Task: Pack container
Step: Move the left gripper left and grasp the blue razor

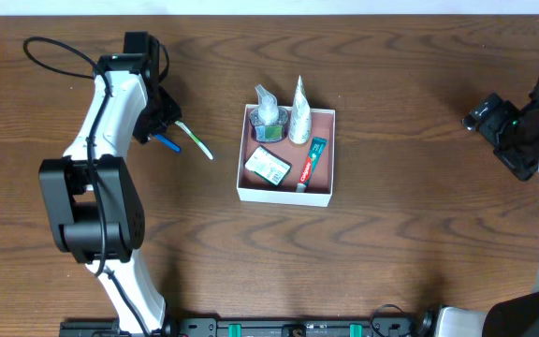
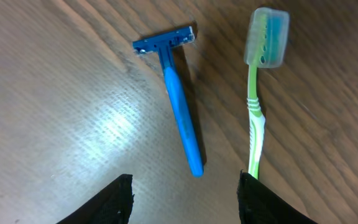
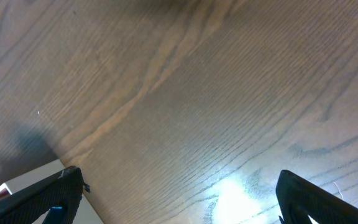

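The blue razor needs to lie inside the container (image 1: 284, 197). My left gripper will next grab it by its handle (image 1: 167, 142), fingers across it and the razor's blade head free.
The container (image 1: 284, 197), a square shallow box with white walls and a reddish-brown inside, sits mid-table. It holds two small bottles (image 1: 269, 117), a green-white packet (image 1: 269, 166) and a toothpaste tube (image 1: 312, 159). Left of it, a blue razor (image 2: 179, 106) and a green toothbrush (image 2: 258, 106) with a capped head lie side by side on the wood. My left gripper (image 2: 185, 202) hovers open just over their handle ends, holding nothing. In the overhead view the left gripper (image 1: 160, 126) partly hides the razor (image 1: 167, 143). My right gripper (image 3: 179, 199) stands wide open over bare wood at the far right.
The table is dark brown wood (image 1: 419, 215). A black cable (image 1: 59, 51) loops behind the left arm at the back left. The right arm (image 1: 531, 131) stays near the table's right edge, well away from the box.
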Robot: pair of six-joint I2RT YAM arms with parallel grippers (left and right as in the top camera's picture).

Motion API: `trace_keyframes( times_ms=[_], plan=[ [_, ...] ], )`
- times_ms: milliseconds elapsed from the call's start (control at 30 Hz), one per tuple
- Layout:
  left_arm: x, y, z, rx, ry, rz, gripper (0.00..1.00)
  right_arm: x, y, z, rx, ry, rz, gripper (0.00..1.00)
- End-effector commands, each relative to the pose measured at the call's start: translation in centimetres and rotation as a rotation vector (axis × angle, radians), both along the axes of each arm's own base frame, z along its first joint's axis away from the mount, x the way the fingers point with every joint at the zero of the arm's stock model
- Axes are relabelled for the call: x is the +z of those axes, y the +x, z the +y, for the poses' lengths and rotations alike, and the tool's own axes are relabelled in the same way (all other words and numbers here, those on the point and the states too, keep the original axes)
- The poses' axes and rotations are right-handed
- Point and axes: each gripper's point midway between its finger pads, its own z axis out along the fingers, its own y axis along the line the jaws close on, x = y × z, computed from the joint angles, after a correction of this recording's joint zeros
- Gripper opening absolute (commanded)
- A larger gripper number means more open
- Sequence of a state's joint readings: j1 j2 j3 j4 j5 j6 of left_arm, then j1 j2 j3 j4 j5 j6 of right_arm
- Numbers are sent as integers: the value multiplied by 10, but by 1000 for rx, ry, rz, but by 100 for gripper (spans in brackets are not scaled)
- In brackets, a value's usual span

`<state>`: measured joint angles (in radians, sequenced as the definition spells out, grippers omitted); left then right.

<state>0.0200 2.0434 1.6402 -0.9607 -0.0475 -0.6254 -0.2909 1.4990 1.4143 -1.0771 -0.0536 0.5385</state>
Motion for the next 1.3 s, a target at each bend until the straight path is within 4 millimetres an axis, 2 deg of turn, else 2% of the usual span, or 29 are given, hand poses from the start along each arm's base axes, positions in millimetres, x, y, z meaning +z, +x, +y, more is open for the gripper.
trace_keyframes(
  times_ms=[0,167,433,800,1133,1267],
  plan=[
    [-15,-1,2,21,-35,29,55,1,2,-1,-12,7,-4,99],
    [-26,-1,10,41,-40,50,55,1,2,-1,-12,7,-4,99],
    [-26,10,15,21,-37,7,55,1,2,-1,-11,6,-4,99],
    [-32,13,15,31,-39,1,54,1,2,-1,-11,6,-4,99],
    [-57,12,15,48,-43,42,54,1,2,-1,-12,7,-4,99],
    [-62,15,16,48,-43,40,54,1,2,-1,-12,7,-4,99]
  ],
)
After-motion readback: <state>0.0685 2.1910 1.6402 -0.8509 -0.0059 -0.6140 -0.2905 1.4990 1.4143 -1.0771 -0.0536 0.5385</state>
